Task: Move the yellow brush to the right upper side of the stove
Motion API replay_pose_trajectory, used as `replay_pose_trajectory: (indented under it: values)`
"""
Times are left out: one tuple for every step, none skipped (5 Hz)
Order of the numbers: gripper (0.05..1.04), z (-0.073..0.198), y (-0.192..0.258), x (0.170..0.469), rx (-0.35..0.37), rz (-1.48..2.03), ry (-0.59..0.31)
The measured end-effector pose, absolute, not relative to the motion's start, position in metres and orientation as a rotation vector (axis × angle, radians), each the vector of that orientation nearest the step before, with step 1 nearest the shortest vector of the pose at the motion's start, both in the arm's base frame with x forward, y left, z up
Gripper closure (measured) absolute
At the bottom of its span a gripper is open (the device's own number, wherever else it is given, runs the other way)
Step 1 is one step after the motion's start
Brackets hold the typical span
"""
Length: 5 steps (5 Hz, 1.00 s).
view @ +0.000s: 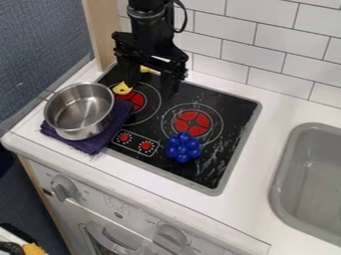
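Note:
My gripper takes the yellow brush's handle next, to move the brush to the right upper side of the stove (230, 112).
The black gripper (152, 83) hangs over the back left of the black stove (230, 112), open, its two fingers spread wide apart. Yellow shows at two spots by its left finger: a curved, pointed piece (122, 88) just left of that finger, near the rear left burner, and a smaller bit (145, 68) behind it. These look like parts of the yellow brush, whose middle is hidden by the finger. Whether the finger touches it, I cannot tell.
A metal pot (80, 110) stands on a dark purple cloth (93, 143) at the stove's left. Blue clustered object (184, 147) sits on the stove's front part. A grey sink (313, 174) is at right; a tiled wall (286, 40) rises behind.

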<state>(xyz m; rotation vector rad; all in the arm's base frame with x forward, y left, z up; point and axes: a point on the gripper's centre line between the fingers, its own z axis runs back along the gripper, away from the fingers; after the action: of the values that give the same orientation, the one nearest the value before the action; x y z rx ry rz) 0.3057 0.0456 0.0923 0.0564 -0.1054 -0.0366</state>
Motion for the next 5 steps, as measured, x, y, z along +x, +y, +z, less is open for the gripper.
replay_pose_trajectory:
  values:
    - [0.083,0.084,0.044,0.305,0.045,-0.036,-0.076]
    - [0.083,0.082,0.063,0.326,0.012,-0.009,-0.087]
    - [0.083,0.074,0.095,0.350,0.040,0.014,-0.071]
    - [0.083,0.051,0.126,0.368,0.057,0.040,-0.043]
    - [0.083,0.039,0.142,0.381,0.077,0.022,-0.057]
